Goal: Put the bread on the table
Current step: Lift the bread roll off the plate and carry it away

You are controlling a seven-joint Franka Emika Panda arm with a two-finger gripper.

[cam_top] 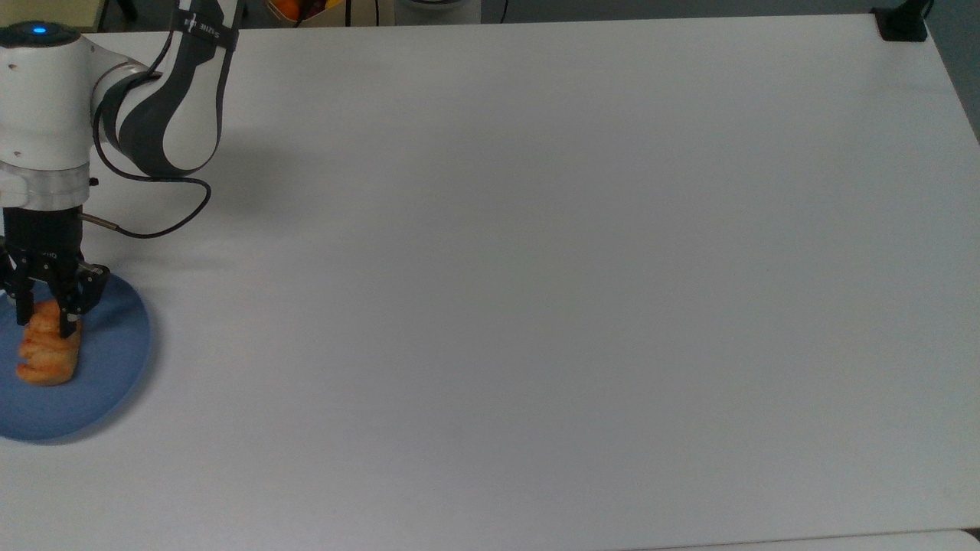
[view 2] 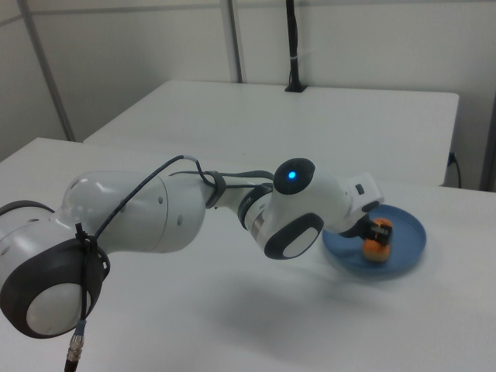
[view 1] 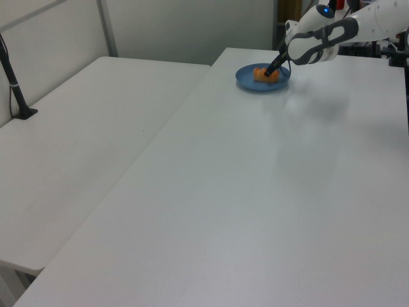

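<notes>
My gripper will pick up the bread by its tip end (view 1: 275, 76) next. Then the bread can move off the blue plate and onto the table.
The bread (cam_top: 47, 356), a small golden-orange ridged roll, lies on a round blue plate (cam_top: 111, 360) at the top view's left edge of the white table (cam_top: 536, 268). My gripper (cam_top: 46, 321) points down over the bread's far end, open, with one finger on each side of the roll. I cannot tell whether the fingers touch it. In the left view the gripper (view 1: 268, 72) is down at the bread (view 1: 262, 74) on the plate (view 1: 250, 83). In the right view the arm's wrist hides much of the gripper (view 2: 377, 232) above the bread (view 2: 376, 249) and plate (view 2: 411, 232).
The arm's black cable (cam_top: 153, 229) loops above the table near the plate. A black clamp (cam_top: 903, 23) sits at the table's far right corner in the top view. A second white table (view 1: 83, 141) with a black post (view 1: 16, 89) adjoins on the left view's left.
</notes>
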